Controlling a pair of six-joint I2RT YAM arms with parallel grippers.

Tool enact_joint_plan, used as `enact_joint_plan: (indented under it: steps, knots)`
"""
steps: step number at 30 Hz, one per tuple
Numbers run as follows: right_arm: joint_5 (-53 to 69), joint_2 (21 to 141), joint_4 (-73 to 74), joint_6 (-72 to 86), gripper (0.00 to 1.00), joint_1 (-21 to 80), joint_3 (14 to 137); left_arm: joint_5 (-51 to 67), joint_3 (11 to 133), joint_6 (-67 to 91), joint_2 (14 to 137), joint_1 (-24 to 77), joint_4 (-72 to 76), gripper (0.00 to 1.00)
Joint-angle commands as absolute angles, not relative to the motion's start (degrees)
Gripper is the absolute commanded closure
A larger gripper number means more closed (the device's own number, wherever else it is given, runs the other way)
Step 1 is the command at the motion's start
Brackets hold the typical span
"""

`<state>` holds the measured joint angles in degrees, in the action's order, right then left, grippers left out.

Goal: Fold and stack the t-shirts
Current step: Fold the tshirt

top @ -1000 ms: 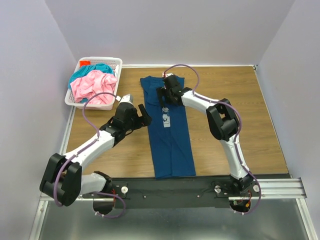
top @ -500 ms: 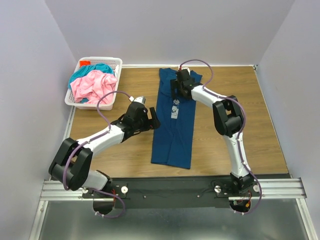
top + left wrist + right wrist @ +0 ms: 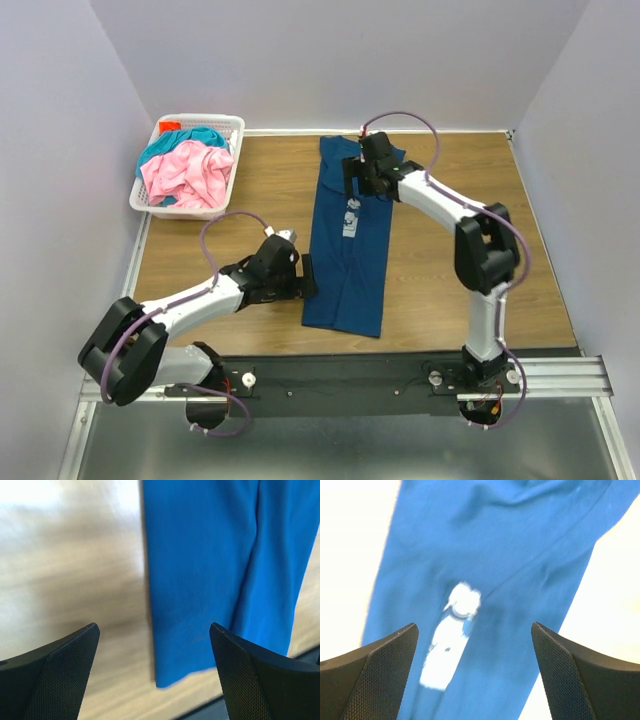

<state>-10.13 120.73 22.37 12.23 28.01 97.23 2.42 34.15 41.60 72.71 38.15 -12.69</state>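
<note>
The left gripper takes hold of the dark blue t-shirt's near corner (image 3: 307, 322) (image 3: 162, 678) next, and the t-shirt's other near corner stays for my right gripper to fold.
The dark blue t-shirt (image 3: 348, 255) lies on the table as a long narrow folded strip, its white print (image 3: 350, 219) facing up. It also fills the left wrist view (image 3: 210, 570) and the right wrist view (image 3: 520, 580), where the print (image 3: 451, 640) shows. My left gripper (image 3: 305, 277) is open and empty just left of the strip's near end, above its near left corner. My right gripper (image 3: 362, 180) is open and empty over the strip's far part, above the print. The pink t-shirt (image 3: 186, 172) and the teal t-shirt (image 3: 180, 139) lie crumpled in the basket.
The white lattice basket (image 3: 222, 124) stands at the table's far left corner. The wooden table (image 3: 450, 260) has a metal rail (image 3: 540, 375) along its near edge. Grey walls close in on the left, back and right.
The right gripper has dragged the blue strip's far end to the right, leaving it slanted, and now hovers open. The left gripper has moved toward me, down to the strip's near left corner.
</note>
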Motion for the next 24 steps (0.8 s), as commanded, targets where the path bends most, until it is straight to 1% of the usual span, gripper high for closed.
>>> enact_joint_plan:
  steps: [1, 2, 4, 5, 7, 10, 11, 15, 17, 20, 21, 22, 23, 24]
  knots:
    - [-7.83, 110.06, 23.82, 18.09, 0.0, 30.76, 87.83, 4.48, 29.89, 45.08, 69.44, 40.78, -15.82, 0.02]
    - [-7.39, 106.47, 23.64, 19.5, 0.0, 30.76, 82.23, 5.09, 28.32, 46.13, 68.91, 41.04, -15.82, 0.02]
    - [-7.38, 103.29, 23.38, 22.93, 0.0, 30.94, 77.2, 5.18, 27.08, 47.1, 68.38, 41.92, -15.73, 0.07]
    - [-7.73, 100.66, 23.29, 23.81, 0.0, 31.02, 73.43, 5.62, 26.2, 48.24, 67.77, 43.14, -15.65, 0.14]
    - [-8.09, 98.18, 23.29, 25.4, 0.0, 31.11, 69.98, 6.15, 25.58, 49.04, 67.06, 45.43, -15.12, 0.19]
    - [-7.91, 94.14, 23.2, 26.54, 0.0, 31.11, 65.32, 7.12, 25.22, 49.31, 66.71, 46.93, -14.59, 0.29]
    - [-8.08, 93.09, 23.29, 26.89, 0.0, 31.11, 64.17, 7.82, 25.31, 49.31, 66.8, 47.63, -14.68, 0.34]
    - [-7.65, 88.86, 23.12, 28.56, 0.0, 31.11, 61.0, 6.95, 25.14, 50.18, 66.71, 48.96, -16.96, 0.42]
    - [-7.21, 86.58, 23.12, 29.18, 0.0, 31.11, 59.42, 4.49, 25.22, 50.62, 66.97, 48.96, -17.75, 0.47]
    - [-5.81, 83.86, 22.85, 29.71, 0.0, 31.2, 56.36, 3.35, 25.75, 50.45, 68.11, 49.04, -17.23, 0.5]
    - [-5.19, 83.24, 22.76, 29.71, 0.0, 31.29, 55.38, 3.08, 25.93, 50.97, 68.72, 49.04, -16.97, 0.54]
    - [-4.32, 82.54, 22.76, 29.45, 0.0, 32.07, 54.33, 2.82, 25.84, 51.24, 69.08, 49.04, -16.7, 0.55]
    - [-4.05, 80.96, 22.85, 29.27, 0.0, 32.78, 51.79, 2.64, 25.58, 51.33, 69.6, 49.04, -16.18, 0.6]
    - [-3.69, 80.16, 22.94, 29.18, 0.0, 34.35, 50.64, 2.46, 25.58, 51.94, 69.96, 49.04, -15.74, 0.6]
